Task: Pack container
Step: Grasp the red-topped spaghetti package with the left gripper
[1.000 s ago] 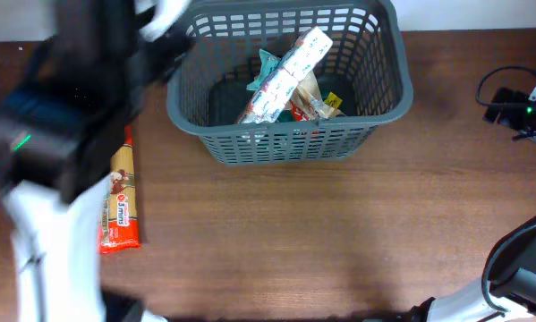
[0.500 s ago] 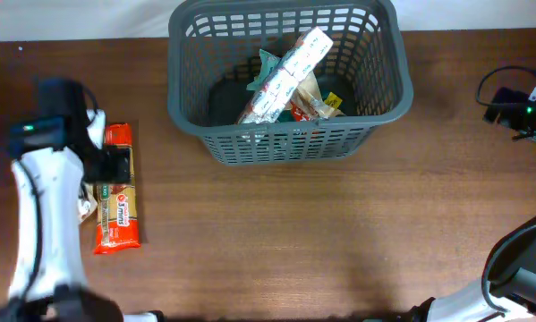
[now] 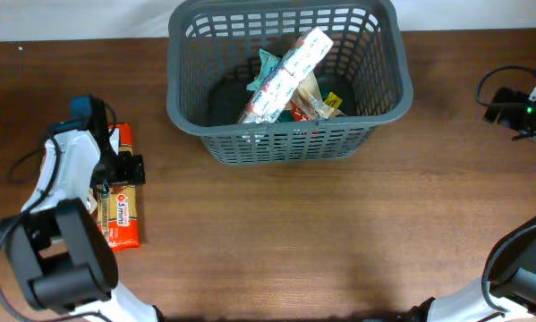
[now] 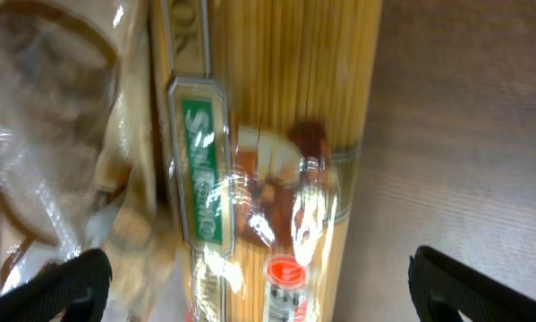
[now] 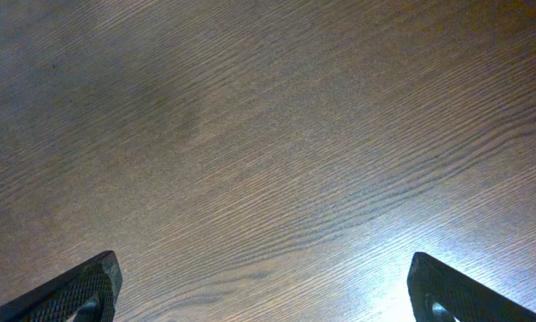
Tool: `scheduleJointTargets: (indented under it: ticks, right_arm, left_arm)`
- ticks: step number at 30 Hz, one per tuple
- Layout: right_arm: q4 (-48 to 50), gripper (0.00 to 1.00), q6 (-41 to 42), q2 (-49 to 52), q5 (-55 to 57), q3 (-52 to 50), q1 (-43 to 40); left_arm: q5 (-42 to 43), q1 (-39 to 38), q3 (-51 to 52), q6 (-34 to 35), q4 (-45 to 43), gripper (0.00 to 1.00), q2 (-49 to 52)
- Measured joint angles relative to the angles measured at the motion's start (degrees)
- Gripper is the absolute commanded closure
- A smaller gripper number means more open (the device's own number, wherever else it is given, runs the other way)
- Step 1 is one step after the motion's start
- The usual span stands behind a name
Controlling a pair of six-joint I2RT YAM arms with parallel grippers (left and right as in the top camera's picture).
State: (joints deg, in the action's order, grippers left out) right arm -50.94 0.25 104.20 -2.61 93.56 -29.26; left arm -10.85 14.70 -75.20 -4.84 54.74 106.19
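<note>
My left gripper grabs the spaghetti packet [image 3: 122,215] across its narrow width near the middle next. Both its red ends stay free to pack it into the container [image 3: 379,94].
The dark grey slotted container [image 3: 379,94] stands at the back middle of the table with several food packets [image 3: 285,76] inside. A spaghetti packet [image 3: 122,215] with red ends lies flat on the table at the left, and it also fills the left wrist view [image 4: 276,152], with a clear bag [image 4: 44,134] beside it. My left gripper [image 3: 115,168] hovers low over the spaghetti packet, open, its fingertips [image 4: 259,286] spread on either side of the packet. My right gripper [image 3: 509,105] is at the far right edge, open and empty over bare wood [image 5: 263,291].
The wooden table [image 3: 339,241] stretches in front of the container. A black cable [image 3: 496,80] loops near the right arm at the right edge.
My left arm has swung from over the container's left side down to the spaghetti packet on the left. The right arm has not moved.
</note>
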Motion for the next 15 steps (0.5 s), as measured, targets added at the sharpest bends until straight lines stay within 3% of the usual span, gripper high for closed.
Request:
scheduleJointTargets:
  ticks: [11, 13, 15]
  right_arm:
    - [0.0, 0.01, 0.0, 0.0, 0.0, 0.0, 0.0]
    - [0.0, 0.01, 0.0, 0.0, 0.0, 0.0, 0.0]
    - [0.0, 0.01, 0.0, 0.0, 0.0, 0.0, 0.0]
  left_arm:
    - [0.2, 0.0, 0.0, 0.0, -7.5, 0.05, 7.7]
    - [0.5, 0.2, -0.2, 0.1, -8.0, 0.19, 8.1]
    - [0.6, 0.3, -0.3, 0.2, -8.2, 0.43, 8.4]
